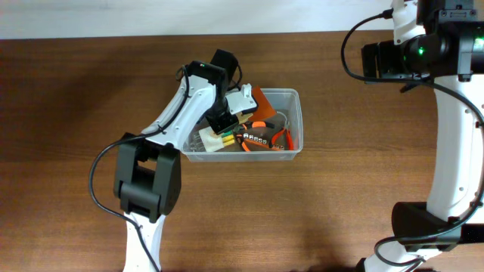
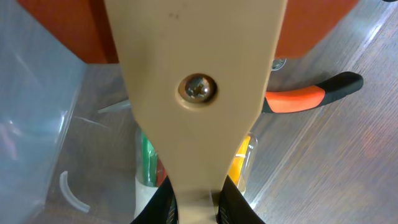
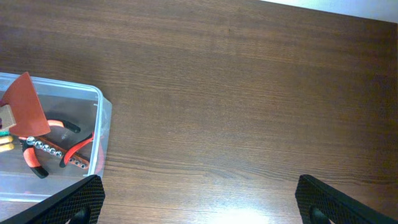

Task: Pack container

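The scraper (image 2: 198,87) is within the container's sides above the pliers and bit set, so it is time for my left gripper to let go.
The clear plastic container (image 1: 296,113) stands mid-table; its wall shows in the left wrist view (image 2: 31,124) and its corner in the right wrist view (image 3: 102,118). My left gripper (image 1: 231,113) is inside it, shut (image 2: 198,205) on the beige handle of a scraper (image 2: 198,87) with a rust-red blade (image 1: 261,100), also seen from the right wrist (image 3: 25,106). Orange-handled pliers (image 1: 265,140) (image 2: 305,96) lie on the container floor. My right gripper (image 1: 376,60) is open and empty (image 3: 199,199) above bare table, right of the container.
The container also holds a bit set with green and yellow pieces (image 1: 219,140) (image 2: 148,162) and a strip of sockets (image 3: 46,146). The brown wooden table (image 1: 363,196) runs to a white wall along the back.
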You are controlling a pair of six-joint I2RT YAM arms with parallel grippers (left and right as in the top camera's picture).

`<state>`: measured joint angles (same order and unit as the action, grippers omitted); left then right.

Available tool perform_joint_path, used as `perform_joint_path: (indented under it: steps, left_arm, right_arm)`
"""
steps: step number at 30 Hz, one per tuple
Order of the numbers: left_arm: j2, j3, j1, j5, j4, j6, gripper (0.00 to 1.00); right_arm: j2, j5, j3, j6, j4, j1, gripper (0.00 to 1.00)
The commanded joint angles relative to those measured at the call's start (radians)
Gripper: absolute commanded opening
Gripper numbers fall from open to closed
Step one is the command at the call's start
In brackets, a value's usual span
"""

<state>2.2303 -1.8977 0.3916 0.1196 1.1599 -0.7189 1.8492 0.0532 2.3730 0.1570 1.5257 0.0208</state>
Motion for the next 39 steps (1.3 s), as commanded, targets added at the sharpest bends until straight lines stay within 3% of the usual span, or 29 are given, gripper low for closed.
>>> perform_joint_path:
  steps: [1, 3, 11, 16, 17, 18, 22, 27, 30, 35, 39]
  left_arm:
    - [0.032, 0.006, -0.005, 0.008, -0.001, -0.013, 0.17]
    - [0.032, 0.005, -0.004, 0.008, -0.002, -0.013, 0.23]
    - [0.032, 0.006, -0.009, -0.015, 0.011, -0.013, 0.24]
    - [0.032, 0.006, -0.012, -0.023, 0.013, -0.013, 0.33]
    - [0.032, 0.006, -0.013, -0.022, 0.015, -0.012, 0.37]
    - [0.032, 0.005, -0.015, -0.023, 0.023, -0.013, 0.54]
    - [0.032, 0.005, -0.017, -0.023, 0.027, -0.012, 0.77]
    - [-0.012, -0.003, -0.017, -0.069, 0.026, 0.016, 0.87]
    - [-0.082, -0.014, -0.028, -0.093, 0.026, 0.043, 1.00]
    - [-0.267, -0.035, -0.094, -0.118, 0.017, 0.080, 0.99]
    - [-0.402, -0.035, -0.185, -0.116, -0.043, 0.105, 0.99]
  right_arm:
    - [0.004, 0.011, 0.004, -0.009, 0.000, 0.008, 0.99]
    - [0.004, 0.011, 0.004, -0.009, 0.000, 0.008, 0.99]
    - [0.004, 0.011, 0.004, -0.009, 0.000, 0.008, 0.99]
    - [0.004, 0.011, 0.004, -0.009, 0.000, 0.008, 0.99]
    - [0.004, 0.011, 0.004, -0.009, 0.000, 0.008, 0.99]
    - [0.004, 0.011, 0.004, -0.009, 0.000, 0.008, 0.99]
    - [0.004, 0.011, 0.004, -0.009, 0.000, 0.008, 0.99]
    - [0.004, 0.011, 0.004, -0.009, -0.005, 0.008, 0.99]
    - [0.004, 0.010, 0.004, -0.009, -0.032, 0.006, 0.99]
    - [0.005, -0.002, 0.004, -0.009, -0.179, -0.011, 0.99]
    - [0.005, -0.064, 0.004, -0.009, -0.400, -0.034, 0.99]
